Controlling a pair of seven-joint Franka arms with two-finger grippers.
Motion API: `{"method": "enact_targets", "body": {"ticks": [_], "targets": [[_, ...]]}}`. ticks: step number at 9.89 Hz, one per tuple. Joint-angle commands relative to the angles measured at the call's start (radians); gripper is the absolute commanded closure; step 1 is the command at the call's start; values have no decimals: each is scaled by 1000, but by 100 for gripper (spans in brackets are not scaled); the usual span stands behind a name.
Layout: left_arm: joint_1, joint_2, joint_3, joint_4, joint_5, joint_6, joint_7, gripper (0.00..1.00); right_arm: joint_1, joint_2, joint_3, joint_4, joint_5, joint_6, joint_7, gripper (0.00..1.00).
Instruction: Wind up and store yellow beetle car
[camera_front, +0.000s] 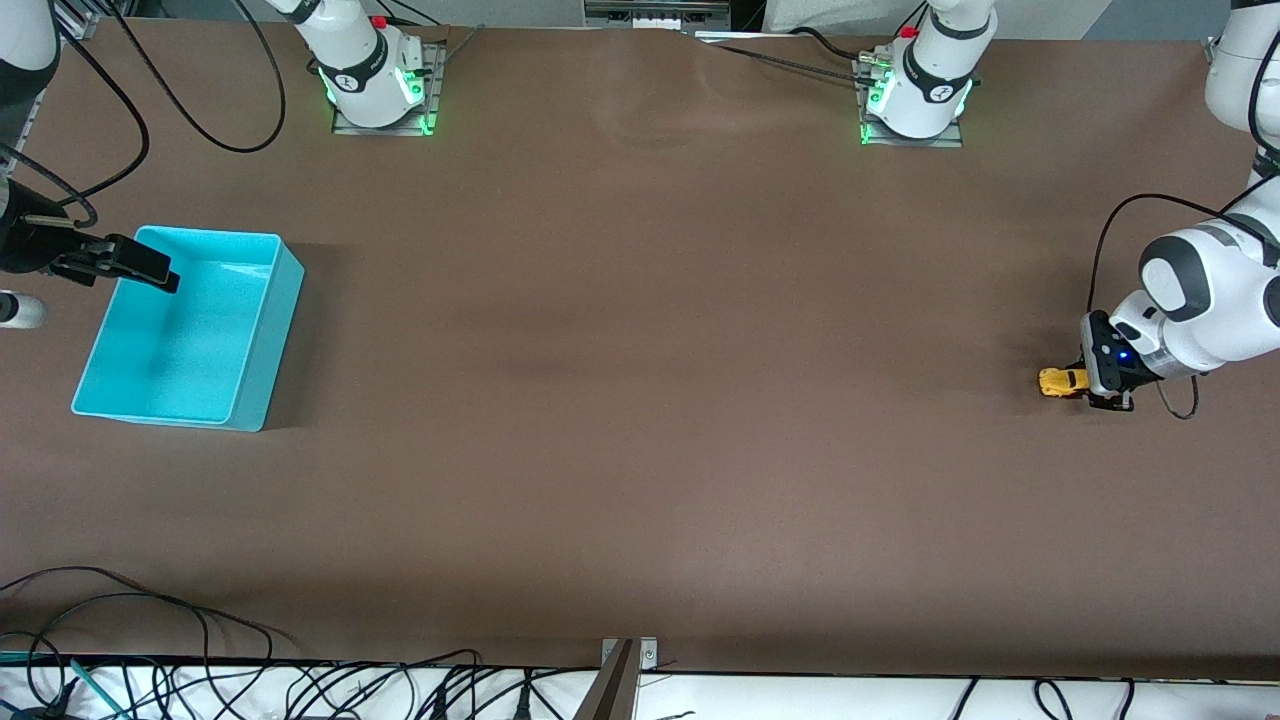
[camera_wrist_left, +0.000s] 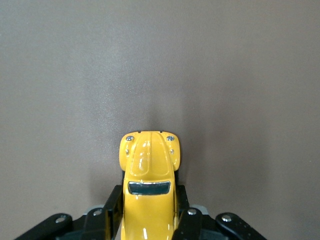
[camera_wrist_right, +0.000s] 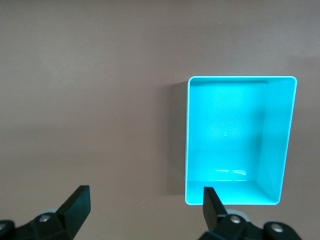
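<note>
My left gripper releases the yellow beetle car now, since the car sits low on the tabletop between my left gripper's fingers.
The yellow beetle car (camera_front: 1062, 381) sits on the brown table at the left arm's end. My left gripper (camera_front: 1082, 384) is low at the table and shut on the car's rear half. In the left wrist view the car (camera_wrist_left: 149, 192) points away from the wrist, its nose free, with a black finger (camera_wrist_left: 113, 210) pressed on each side. My right gripper (camera_front: 150, 268) is open and empty, up over the edge of the turquoise bin (camera_front: 270, 330) at the right arm's end. In the right wrist view the gripper (camera_wrist_right: 145, 205) has its fingers wide apart, with the empty bin (camera_wrist_right: 277, 140) below.
Both arm bases stand along the table's edge farthest from the front camera. Black cables lie along the table's edge nearest the front camera and near the right arm's base. Bare brown table (camera_front: 640, 380) spans between the car and the bin.
</note>
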Motion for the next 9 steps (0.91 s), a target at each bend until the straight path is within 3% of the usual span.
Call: {"method": "enact_targets", "body": {"ticks": [1,9], "targets": [[10,55,-3,32,33,9,45,94,5,-4,0,8,-17,-14,12,0],[25,55,-3,34,22,7,20,93,5,-4,0,8,-16,-10,-4,0]]}}
